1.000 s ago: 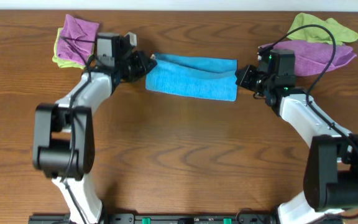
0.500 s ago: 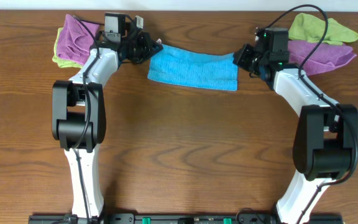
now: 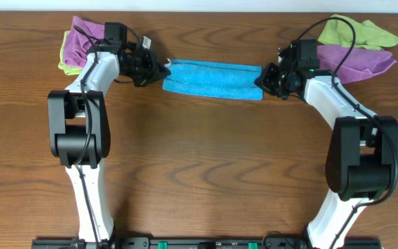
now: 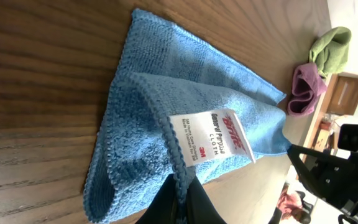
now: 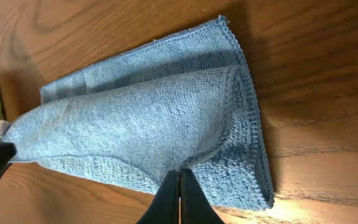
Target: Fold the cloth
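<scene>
The cloth's pinched edge in my gripper's fingers lies over the lower layer's near part, so my right gripper releases the sky-blue cloth next.
The sky-blue cloth point(image 3: 211, 79) lies at the far middle of the table, doubled into a long strip between the two arms. My left gripper point(image 3: 163, 68) is shut on its left end, pinching the hemmed edge point(image 4: 180, 167) by the white tag point(image 4: 213, 135). My right gripper point(image 3: 260, 79) is shut on its right end, pinching the upper layer's edge point(image 5: 180, 169). The cloth point(image 5: 154, 124) is rolled over itself, and its lower layer rests on the wood.
A purple cloth point(image 3: 83, 34) on a lime-green one point(image 3: 66, 63) lies at the far left behind my left arm. Another lime-green cloth point(image 3: 356, 31) and a purple one point(image 3: 361, 59) lie at the far right. Both arms reach to the cloth, short of the table's far edge.
Both grippers carried the cloth's held edge lower. The cloth stayed a doubled strip.
</scene>
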You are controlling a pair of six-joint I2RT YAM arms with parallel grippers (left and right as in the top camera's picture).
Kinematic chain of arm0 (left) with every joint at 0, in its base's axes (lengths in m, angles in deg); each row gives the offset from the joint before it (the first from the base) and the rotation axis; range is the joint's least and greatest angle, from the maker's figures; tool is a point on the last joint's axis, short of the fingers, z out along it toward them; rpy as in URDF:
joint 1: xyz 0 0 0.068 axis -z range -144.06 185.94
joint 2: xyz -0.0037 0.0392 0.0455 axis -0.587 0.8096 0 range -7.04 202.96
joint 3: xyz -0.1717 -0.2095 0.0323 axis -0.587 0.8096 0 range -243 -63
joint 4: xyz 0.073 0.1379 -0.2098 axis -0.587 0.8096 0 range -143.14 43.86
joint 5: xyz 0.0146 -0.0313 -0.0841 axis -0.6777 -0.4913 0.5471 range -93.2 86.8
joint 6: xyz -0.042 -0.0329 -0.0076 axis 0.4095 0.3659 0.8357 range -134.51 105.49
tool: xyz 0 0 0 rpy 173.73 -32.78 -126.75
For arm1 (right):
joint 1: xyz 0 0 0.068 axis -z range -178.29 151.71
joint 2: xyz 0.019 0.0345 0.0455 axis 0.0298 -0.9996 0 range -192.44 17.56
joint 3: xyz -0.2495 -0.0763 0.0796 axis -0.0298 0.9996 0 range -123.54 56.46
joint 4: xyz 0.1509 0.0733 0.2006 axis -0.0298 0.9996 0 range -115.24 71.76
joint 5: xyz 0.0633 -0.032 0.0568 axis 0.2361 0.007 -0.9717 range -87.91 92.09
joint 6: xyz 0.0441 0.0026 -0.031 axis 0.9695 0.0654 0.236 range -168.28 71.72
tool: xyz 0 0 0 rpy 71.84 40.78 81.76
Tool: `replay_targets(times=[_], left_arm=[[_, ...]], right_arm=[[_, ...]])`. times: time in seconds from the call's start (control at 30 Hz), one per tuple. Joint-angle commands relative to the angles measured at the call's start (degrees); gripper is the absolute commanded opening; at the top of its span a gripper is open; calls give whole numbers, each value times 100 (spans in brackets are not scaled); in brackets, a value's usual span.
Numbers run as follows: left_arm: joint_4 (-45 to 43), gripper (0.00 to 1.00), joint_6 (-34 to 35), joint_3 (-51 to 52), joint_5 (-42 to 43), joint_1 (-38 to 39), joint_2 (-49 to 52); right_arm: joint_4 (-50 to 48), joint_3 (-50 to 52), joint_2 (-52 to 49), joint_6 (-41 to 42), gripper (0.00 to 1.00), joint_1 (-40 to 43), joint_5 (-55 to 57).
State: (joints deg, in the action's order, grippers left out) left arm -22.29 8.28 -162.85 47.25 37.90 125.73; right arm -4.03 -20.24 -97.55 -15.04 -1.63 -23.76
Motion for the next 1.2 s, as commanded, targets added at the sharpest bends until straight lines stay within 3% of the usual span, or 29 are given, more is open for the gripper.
replay_targets(times=[0.0, 0.13, 0.17, 0.2, 0.23, 0.27, 0.43, 0.5, 0.6, 0.63, 0.67, 0.7, 0.73, 0.77, 1.0, 1.17], left_arm=[[20, 6, -166, -81, 42, -59, -26], [20, 8, -212, -81, 37, -42, -24], [20, 23, -223, -81, 39, -37, -24], [26, 52, -227, -81, 39, -31, -26], [50, 62, -227, -81, 42, -28, -24], [76, 65, -251, -81, 66, -33, -31], [358, 66, -621, -94, 256, -232, -293], [452, 67, -852, -94, 232, -302, -584], [527, 73, -1130, -94, -146, -310, -1062], [540, 74, -1215, -94, -374, -304, -1239], [555, 69, -1309, -94, -682, -262, -1453], [560, 44, -1392, -94, -892, -221, -1582], [568, 19, -1434, -94, -1134, -164, -1690], [579, 6, -1434, -92, -1484, -72, -1766], [573, 5, -1397, -63, -3418, 785, -1292], [457, 6, -1360, -63, -3519, 1073, -817]], right_arm=[[2, -48, 59, -70, 2, 48, -125], [39, -48, 59, -72, 2, 57, -120], [42, -48, 59, -72, 2, 57, -122], [44, -48, 59, -72, 2, 57, -122], [42, -48, 59, -72, 17, 59, -142], [42, -48, 59, -72, 36, 70, -157], [33, -85, 219, -387, 53, 275, -525], [28, -160, 404, -610, 65, 393, -614], [26, -271, 804, -975, 57, 455, -584], [24, -299, 931, -1093, 43, 450, -538], [26, -334, 1123, -1198, 12, 413, -404], [28, -334, 1261, -1209, 1, 363, -212], [35, -334, 1349, -1211, 1, 304, -11], [50, -334, 1401, -1211, 2, 221, 195], [221, -332, 896, -1224, 1, -562, 1506], [162, -332, 417, -942, 1, -704, 1812]])
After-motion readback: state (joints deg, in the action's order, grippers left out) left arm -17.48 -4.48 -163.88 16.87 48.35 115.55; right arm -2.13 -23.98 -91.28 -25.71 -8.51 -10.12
